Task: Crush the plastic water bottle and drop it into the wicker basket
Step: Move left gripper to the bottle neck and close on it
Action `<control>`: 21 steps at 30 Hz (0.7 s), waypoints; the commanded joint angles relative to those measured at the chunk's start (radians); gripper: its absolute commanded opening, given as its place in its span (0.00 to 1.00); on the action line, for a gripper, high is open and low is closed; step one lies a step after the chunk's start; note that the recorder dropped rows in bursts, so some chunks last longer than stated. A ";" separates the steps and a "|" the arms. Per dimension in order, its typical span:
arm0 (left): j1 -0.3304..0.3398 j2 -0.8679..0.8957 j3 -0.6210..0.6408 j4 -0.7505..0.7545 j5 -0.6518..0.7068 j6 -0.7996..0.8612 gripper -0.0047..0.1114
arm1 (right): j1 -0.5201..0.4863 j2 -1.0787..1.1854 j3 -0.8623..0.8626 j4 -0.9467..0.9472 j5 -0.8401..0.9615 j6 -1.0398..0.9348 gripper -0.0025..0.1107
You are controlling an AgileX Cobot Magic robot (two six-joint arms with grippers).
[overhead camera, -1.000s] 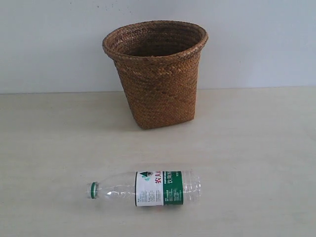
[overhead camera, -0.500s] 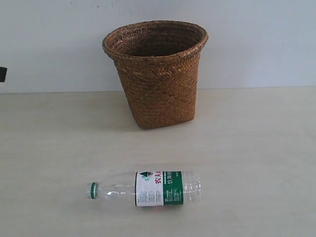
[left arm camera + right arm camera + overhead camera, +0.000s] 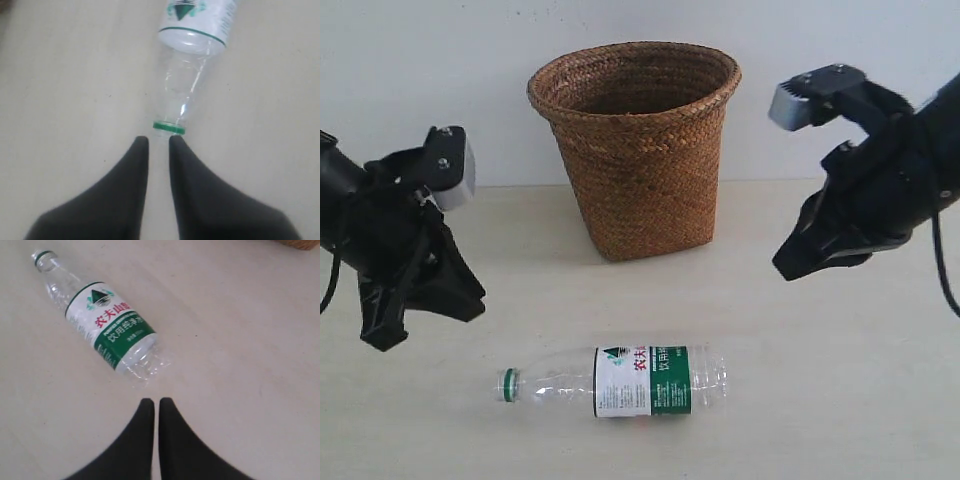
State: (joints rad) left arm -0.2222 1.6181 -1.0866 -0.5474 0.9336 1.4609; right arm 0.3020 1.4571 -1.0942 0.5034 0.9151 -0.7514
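Note:
My left gripper picks up the bottle by its narrow neck (image 3: pixel 523 383) next, since the bottle's labelled body (image 3: pixel 642 381) is wide and tapers down toward the green cap.
The plastic water bottle (image 3: pixel 640 381) lies on its side near the table's front, with its green cap pointing left and its body uncrushed. Behind it the wicker basket (image 3: pixel 640 170) stands upright against the wall. My left gripper (image 3: pixel 465 298) hovers above the table, left of and behind the cap. In the left wrist view the left gripper (image 3: pixel 159 141) has only a narrow gap and holds nothing, and the bottle (image 3: pixel 192 55) lies just beyond it. My right gripper (image 3: pixel 792 266) hangs to the right of and behind the bottle's base. The right gripper (image 3: pixel 156 402) is shut and empty, short of the bottle (image 3: pixel 107 325).
The pale wooden table (image 3: pixel 840 400) runs back to a plain white wall (image 3: pixel 420 80). A corner of the basket (image 3: pixel 300 244) shows in the right wrist view. Nothing else stands on the table.
Both arms have come into the exterior view from its two sides, where neither gripper showed before. The bottle and the basket have not moved.

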 commanded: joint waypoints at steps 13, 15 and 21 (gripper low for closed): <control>-0.035 0.229 -0.008 -0.123 -0.057 0.385 0.66 | 0.090 0.310 -0.196 -0.007 0.065 -0.008 0.02; -0.047 0.243 -0.008 -0.122 -0.083 0.334 0.66 | 0.090 0.315 -0.196 0.000 0.065 0.003 0.02; -0.092 0.264 -0.008 -0.096 -0.154 0.304 0.66 | 0.091 0.315 -0.196 0.012 0.062 0.019 0.02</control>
State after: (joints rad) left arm -0.2920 1.8757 -1.0881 -0.6543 0.8051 1.7803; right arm 0.3889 1.7727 -1.2828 0.5087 0.9733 -0.7415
